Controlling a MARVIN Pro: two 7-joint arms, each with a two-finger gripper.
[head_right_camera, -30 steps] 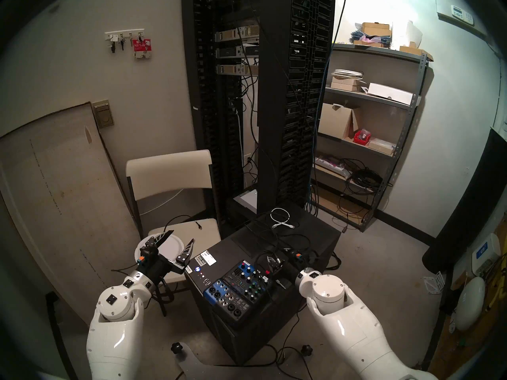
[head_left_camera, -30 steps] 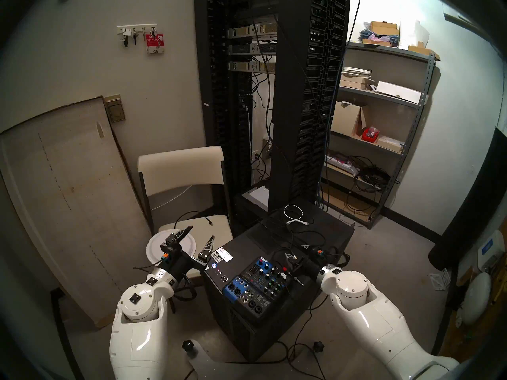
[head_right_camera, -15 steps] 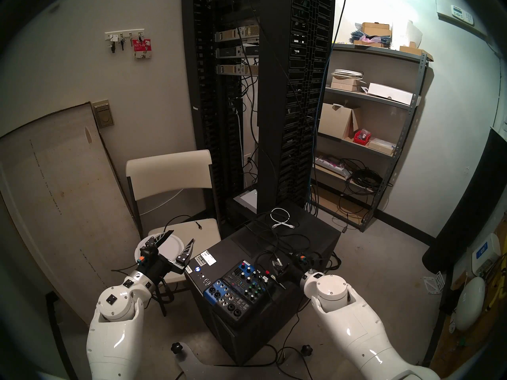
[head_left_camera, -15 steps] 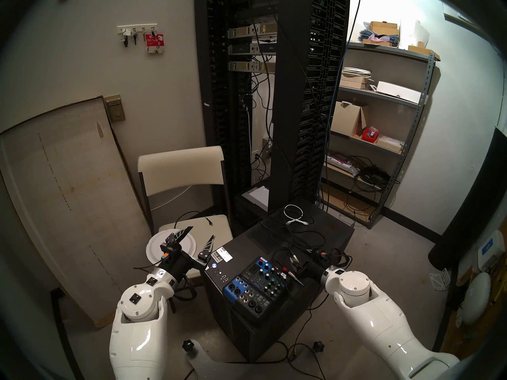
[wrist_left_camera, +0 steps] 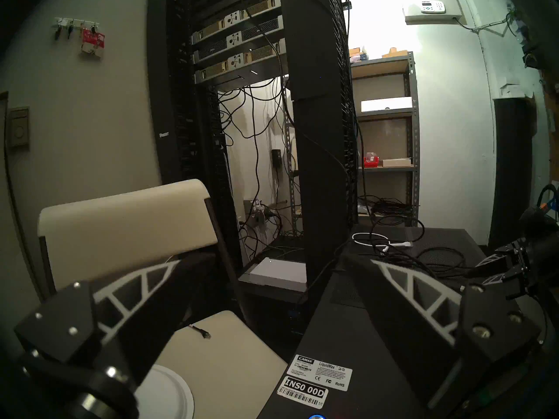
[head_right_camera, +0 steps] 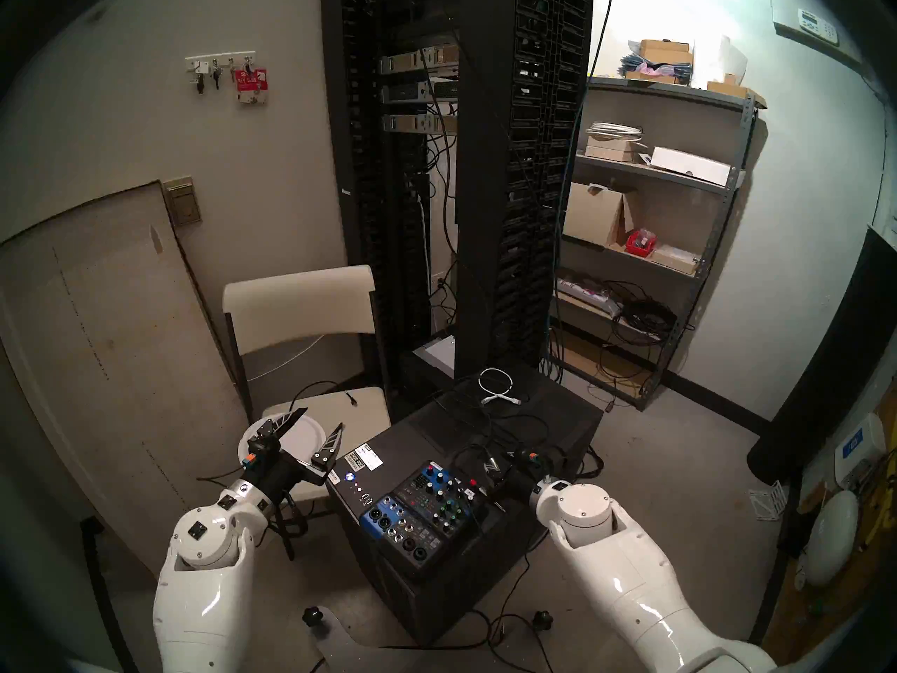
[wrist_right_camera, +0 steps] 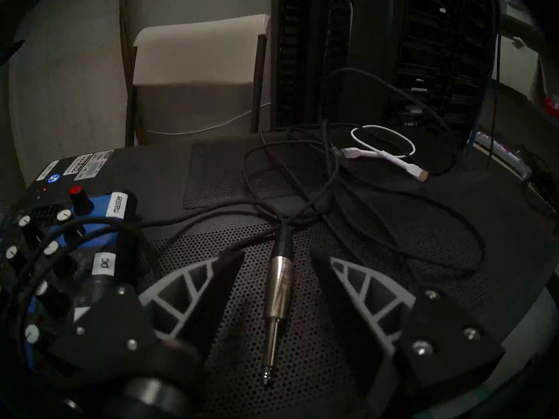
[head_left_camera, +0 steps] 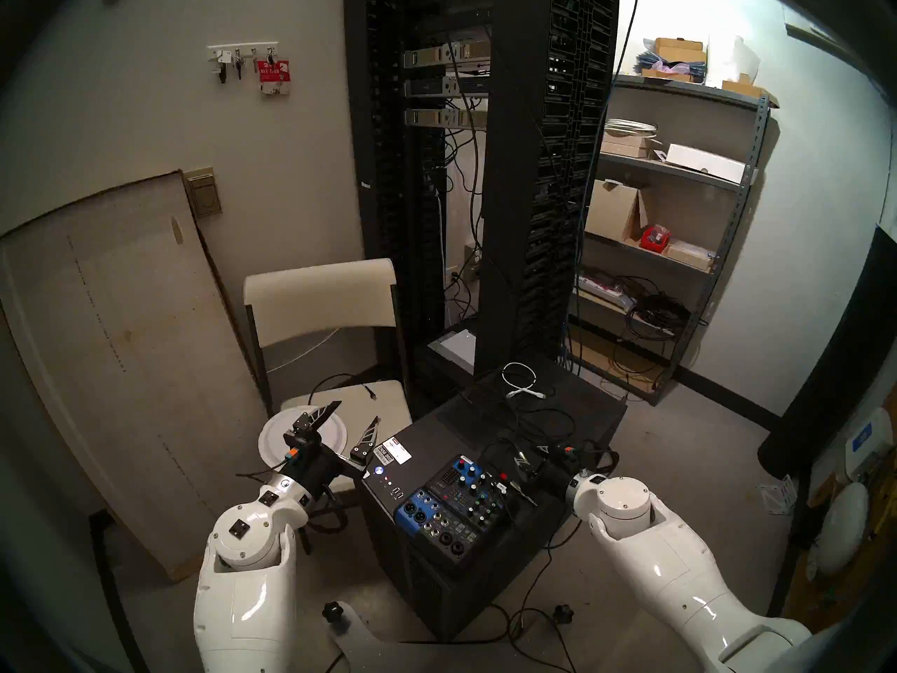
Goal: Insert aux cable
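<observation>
My right gripper grabs the plug by its stiff silver body (wrist_right_camera: 279, 285) next, as the black cord loops slack over the case.
The aux cable's silver jack plug (wrist_right_camera: 278, 288) lies flat on the perforated top of the black computer case (wrist_right_camera: 393, 273), its tip towards my wrist. Its black cord (wrist_right_camera: 332, 197) loops away over the case. In the head views the plug (head_left_camera: 520, 491) (head_right_camera: 496, 501) lies just right of the blue and black mixer (head_left_camera: 454, 504) (wrist_right_camera: 60, 243). My right gripper (wrist_right_camera: 278, 253) (head_left_camera: 531, 456) is open and hovers low, one finger on each side of the plug, not touching it. My left gripper (head_left_camera: 355, 412) (wrist_left_camera: 257, 261) is open and empty above the chair seat.
A white coiled cable (head_left_camera: 519, 380) (wrist_right_camera: 381, 149) lies at the case's far end among black cords. A cream folding chair (head_left_camera: 320, 293) with a white plate (head_left_camera: 272, 444) stands to the left. A black server rack (head_left_camera: 485, 172) and metal shelves (head_left_camera: 679, 196) stand behind.
My right gripper has drawn a little back and right, then sunk closer to the case top around the plug. The plug and my left arm have not moved.
</observation>
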